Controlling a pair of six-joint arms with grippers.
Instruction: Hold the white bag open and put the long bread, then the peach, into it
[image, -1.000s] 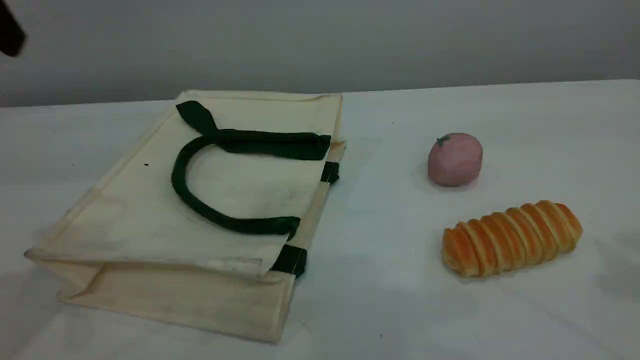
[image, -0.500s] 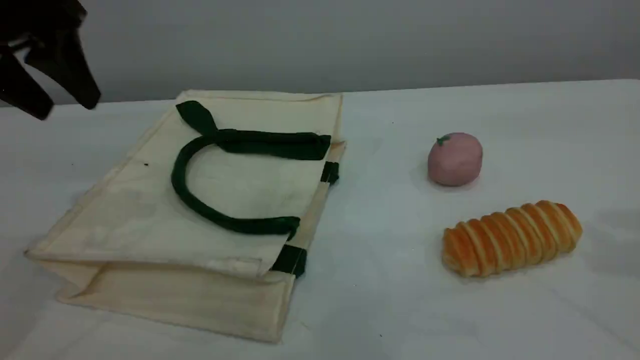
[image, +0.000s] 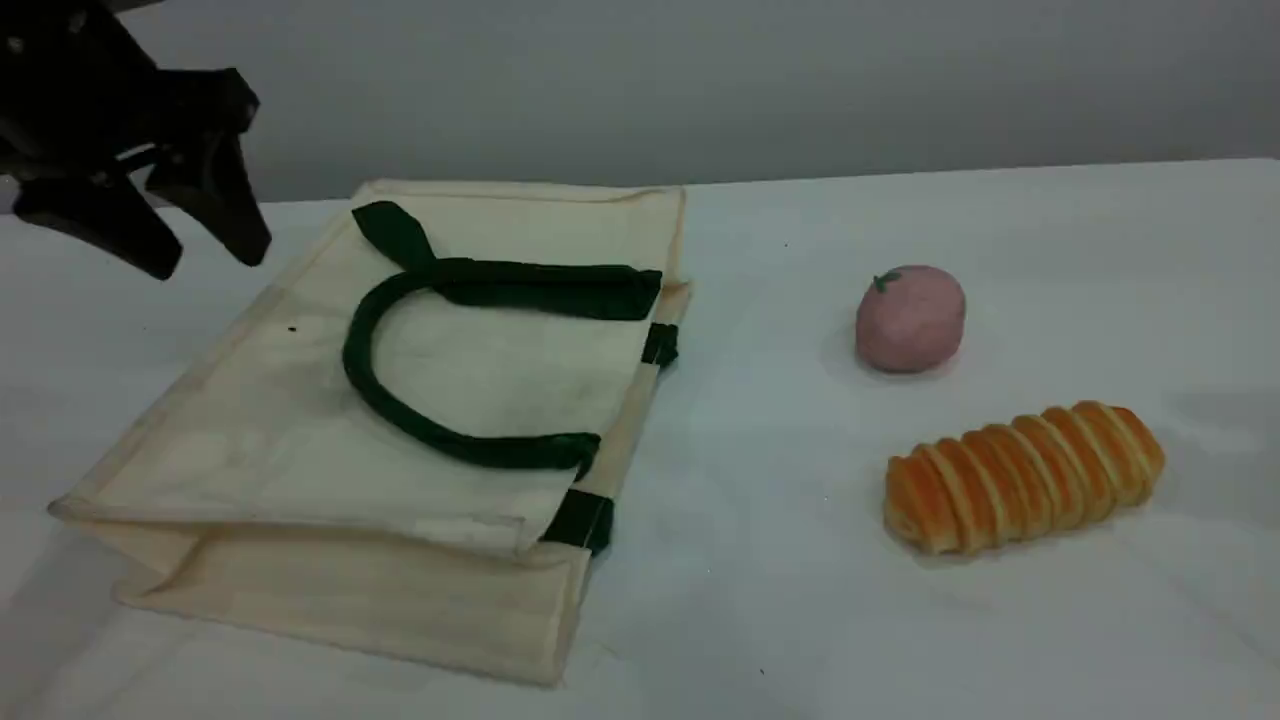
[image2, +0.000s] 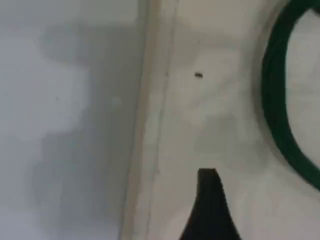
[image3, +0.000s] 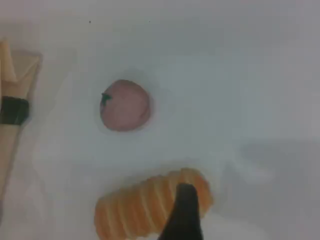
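Observation:
I need to hold the bag open for the long bread (image: 1025, 477), so I will next grab the dark green handle by its curved middle (image: 357, 343) with my left gripper.
The white bag (image: 300, 440) lies flat on the table's left half, its dark green handle (image: 362, 375) looped on top and its mouth facing right. My left gripper (image: 205, 250) hangs open above the table by the bag's far left edge, holding nothing. The left wrist view shows the bag's cloth (image2: 210, 115), a curve of the handle (image2: 276, 125) and one dark fingertip (image2: 210, 200). The peach (image: 910, 318) sits to the right of the bag, and the long bread (image: 1025, 477) lies nearer. In the right wrist view, one fingertip (image3: 185, 207) hovers over the bread (image3: 140, 212), with the peach (image3: 125, 105) beyond; nothing is held.
A white cloth covers the table (image: 780, 600), and a grey wall (image: 700, 80) stands behind its far edge. The bag's rim with a green patch (image3: 12, 111) shows at the right wrist view's left edge.
My left gripper has come into the scene view from the top left corner, moving right and down toward the bag's far left edge. Bag, peach and bread have not moved.

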